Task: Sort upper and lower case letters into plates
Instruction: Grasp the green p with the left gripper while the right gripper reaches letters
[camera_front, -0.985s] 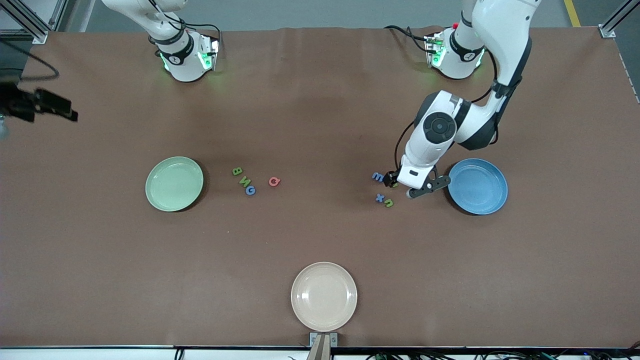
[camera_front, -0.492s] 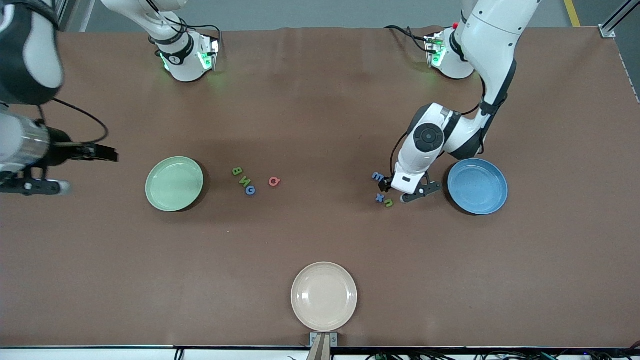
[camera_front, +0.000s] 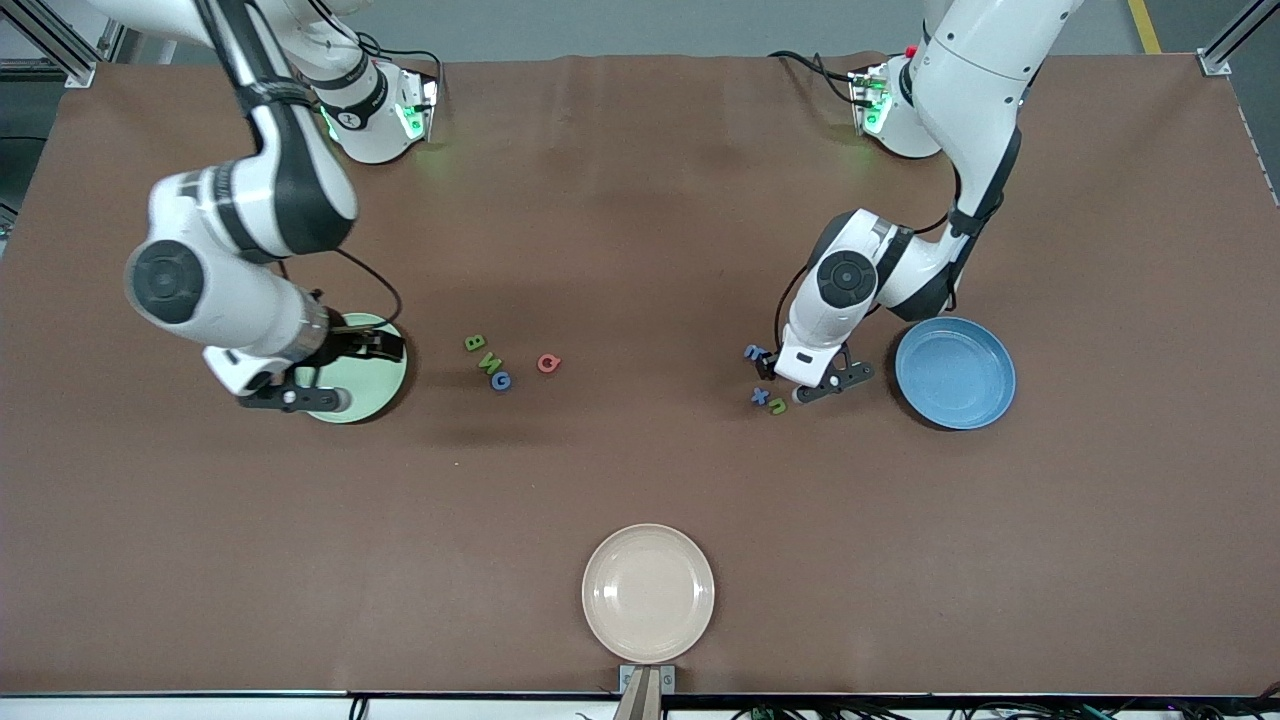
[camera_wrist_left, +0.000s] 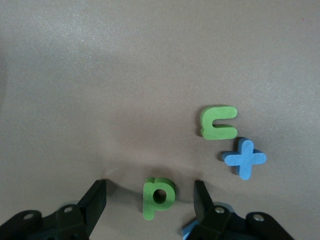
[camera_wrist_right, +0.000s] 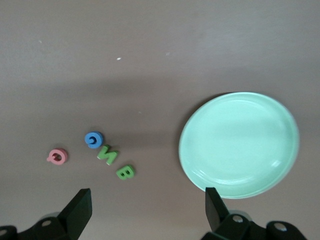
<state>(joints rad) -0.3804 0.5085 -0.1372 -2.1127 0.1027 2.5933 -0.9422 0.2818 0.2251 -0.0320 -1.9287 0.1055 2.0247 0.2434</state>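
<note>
The B should be gripped next by its top and bottom ends with the robot's right gripper, to sort the upper case letters onto the pale green plate (camera_wrist_right: 240, 145).
My left gripper (camera_front: 780, 376) is low at the table, open, its fingers either side of the green p (camera_wrist_left: 159, 197) without touching it; the left wrist view shows the gripper (camera_wrist_left: 149, 185) astride the letter. The green u (camera_wrist_left: 218, 122) and blue x (camera_wrist_left: 244, 158) lie close by, also seen in the front view as u (camera_front: 778, 405) and x (camera_front: 760, 396). The blue m (camera_front: 756, 352) lies beside the gripper. The blue plate (camera_front: 955, 400) holds nothing. My right gripper (camera_front: 385, 346) hangs open, high over the pale green plate's (camera_front: 350, 392) edge. B (camera_front: 475, 343), N (camera_front: 488, 361), G (camera_front: 501, 380) and Q (camera_front: 548, 363) lie on the table.
A cream-beige plate (camera_front: 648, 592) sits at the table's edge nearest the front camera. The right wrist view shows the pale green plate (camera_wrist_right: 240, 145), B (camera_wrist_right: 125, 172), N (camera_wrist_right: 107, 154), G (camera_wrist_right: 93, 139) and Q (camera_wrist_right: 57, 156) below.
My right arm has swung in from the table's end to over the pale green plate. My left gripper has come down around the green p.
</note>
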